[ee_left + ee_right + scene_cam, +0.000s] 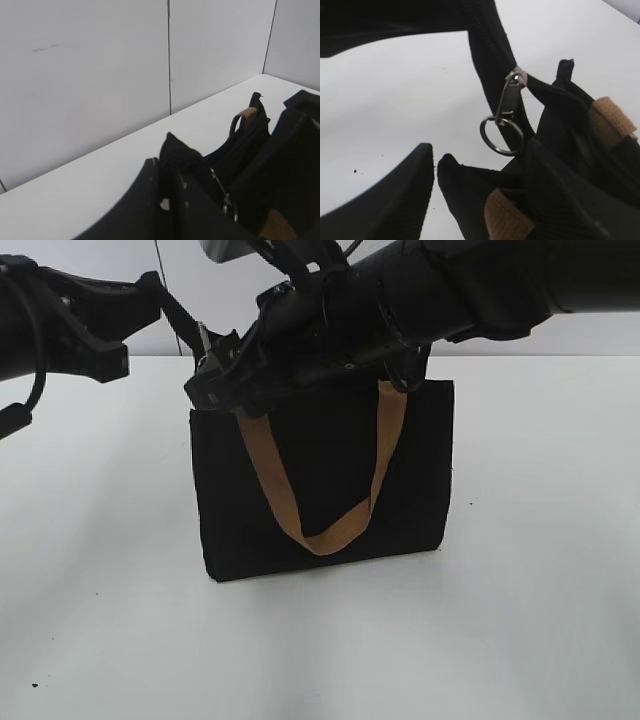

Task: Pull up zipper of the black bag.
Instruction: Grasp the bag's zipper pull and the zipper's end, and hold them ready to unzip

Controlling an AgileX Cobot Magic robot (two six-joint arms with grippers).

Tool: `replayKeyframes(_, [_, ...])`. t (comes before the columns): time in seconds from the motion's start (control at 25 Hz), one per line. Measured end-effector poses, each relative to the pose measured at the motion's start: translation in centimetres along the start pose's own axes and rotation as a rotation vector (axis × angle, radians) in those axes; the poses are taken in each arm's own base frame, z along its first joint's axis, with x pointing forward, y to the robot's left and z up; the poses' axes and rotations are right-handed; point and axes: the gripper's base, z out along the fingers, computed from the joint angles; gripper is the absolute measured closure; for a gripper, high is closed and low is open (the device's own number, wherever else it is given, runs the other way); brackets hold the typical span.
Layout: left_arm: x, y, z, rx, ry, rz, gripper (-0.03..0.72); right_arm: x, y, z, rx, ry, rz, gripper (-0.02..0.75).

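Observation:
The zipper of the black bag needs to be pulled up, so next my right gripper will grab the zipper pull by its round ring (pixel 502 136).
The black bag (pixel 330 480) stands upright on the white table with a tan strap hanging down its front. My left gripper (pixel 138 302) reaches in from the left and is shut on the fabric tip at the bag's top left end (pixel 172 147). The zipper (pixel 507 100) is a silver pull with a round ring, hanging on the black zip line near that end. It also shows in the left wrist view (pixel 227 200). My right gripper (pixel 480 155) is open over the same corner. A bag corner lies between its fingers and the ring hangs beside its right finger, ungripped.
The white table (pixel 520 620) extends around the bag on all sides. A white panelled wall (pixel 100 75) stands behind the table's far edge. My right arm (pixel 450 290) crosses over the bag's top from the upper right.

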Motion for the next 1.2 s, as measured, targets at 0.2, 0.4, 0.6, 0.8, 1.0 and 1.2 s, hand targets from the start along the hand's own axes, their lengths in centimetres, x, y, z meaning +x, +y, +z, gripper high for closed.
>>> replayKeyframes(0.2, [0.1, 0.1, 0.0, -0.006, 0.009, 0.0, 0.653, -0.3, 0.3, -0.5, -0.015, -0.006, -0.005, 0.299])
replayKeyframes(0.4, [0.1, 0.1, 0.0, -0.006, 0.01, 0.0, 0.653, 0.0, 0.9, -0.5, -0.081, 0.025, -0.006, 0.299])
replayKeyframes(0.6, [0.0, 0.0, 0.0, -0.002, 0.004, 0.0, 0.653, 0.1, 0.6, -0.2, -0.055, 0.02, -0.003, 0.299])
replayKeyframes(0.8, [-0.2, -0.2, 0.0, 0.017, -0.017, 0.011, 0.653, 0.3, 0.3, 0.3, -0.043, 0.023, 0.005, 0.299])
replayKeyframes(1.0, [-0.1, -0.3, 0.0, 0.03, -0.018, 0.007, 0.653, -0.1, 0.1, 0.5, -0.03, 0.01, 0.003, 0.299])
replayKeyframes(1.2, [-0.2, -0.3, 0.0, 0.037, -0.019, -0.001, 0.653, 0.1, -0.1, 0.9, -0.021, 0.011, 0.007, 0.299])
